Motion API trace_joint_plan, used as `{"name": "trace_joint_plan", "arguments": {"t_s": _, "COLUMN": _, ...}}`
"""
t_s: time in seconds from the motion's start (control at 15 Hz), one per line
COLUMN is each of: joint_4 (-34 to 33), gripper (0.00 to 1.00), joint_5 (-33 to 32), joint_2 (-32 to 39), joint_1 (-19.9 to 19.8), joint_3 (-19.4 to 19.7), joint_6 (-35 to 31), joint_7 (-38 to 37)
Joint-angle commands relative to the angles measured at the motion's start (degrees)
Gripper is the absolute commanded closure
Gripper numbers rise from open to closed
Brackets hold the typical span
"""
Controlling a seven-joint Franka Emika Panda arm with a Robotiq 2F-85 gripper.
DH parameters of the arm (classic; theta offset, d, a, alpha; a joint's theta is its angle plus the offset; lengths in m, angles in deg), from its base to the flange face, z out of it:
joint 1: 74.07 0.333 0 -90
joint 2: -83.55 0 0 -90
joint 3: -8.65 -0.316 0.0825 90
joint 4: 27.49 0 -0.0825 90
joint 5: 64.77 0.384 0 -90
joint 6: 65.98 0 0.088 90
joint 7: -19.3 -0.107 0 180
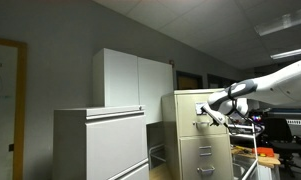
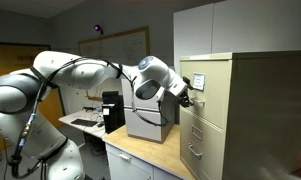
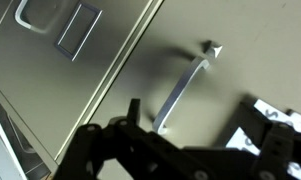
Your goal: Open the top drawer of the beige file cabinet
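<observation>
The gripper isn't ready to close on the handle yet and needs to move about 4 cm down and about 3 cm outward toward its bar (image 1: 203, 124) (image 3: 180, 94) first, because the fingers on either side stop short.
The beige file cabinet (image 1: 195, 135) (image 2: 250, 110) stands tall and narrow with stacked drawers. Its top drawer (image 1: 197, 106) (image 2: 197, 82) looks flush with the drawers below. My gripper (image 1: 214, 110) (image 2: 187, 97) is right at the top drawer's front. In the wrist view the drawer front (image 3: 110, 70) fills the frame, with a slim metal handle (image 3: 185, 88) and a label holder (image 3: 78, 30). My gripper (image 3: 195, 115) is open, its two dark fingers on either side of the handle's near end, not closed on it.
A wider, lower white-grey lateral cabinet (image 1: 100, 145) stands beside the file cabinet, with a tall white cupboard (image 1: 135, 80) (image 2: 240, 25) behind. A wooden desk (image 2: 140, 155) with a grey box (image 2: 150, 120) lies below the arm. A cluttered bench (image 1: 275, 150) is nearby.
</observation>
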Motion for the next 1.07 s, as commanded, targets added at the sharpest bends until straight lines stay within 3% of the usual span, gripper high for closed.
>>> {"name": "trace_joint_plan", "arguments": {"t_s": 0.0, "joint_4": -1.54, "gripper": 0.0, "joint_5": 4.71, "joint_2": 1.11, "joint_1": 2.22, "joint_3": 2.36, "joint_6": -1.49, "joint_7": 2.52}}
{"name": "trace_joint_plan", "arguments": {"t_s": 0.33, "joint_4": -1.82, "gripper": 0.0, "joint_5": 11.02, "joint_2": 2.17, "joint_1": 6.2, "joint_3": 5.24, "joint_6": -4.16, "joint_7": 6.44}}
{"name": "trace_joint_plan", "arguments": {"t_s": 0.87, "joint_4": -1.31, "gripper": 0.0, "joint_5": 21.52, "joint_2": 2.9, "joint_1": 21.47, "joint_3": 16.4, "joint_6": -13.99, "joint_7": 18.9}}
{"name": "trace_joint_plan", "arguments": {"t_s": 0.93, "joint_4": -1.35, "gripper": 0.25, "joint_5": 21.91, "joint_2": 2.8, "joint_1": 22.85, "joint_3": 17.68, "joint_6": -15.09, "joint_7": 19.89}}
{"name": "trace_joint_plan", "arguments": {"t_s": 1.0, "joint_4": -1.35, "gripper": 0.25, "joint_5": 22.28, "joint_2": 2.55, "joint_1": 24.27, "joint_3": 18.9, "joint_6": -15.86, "joint_7": 20.85}}
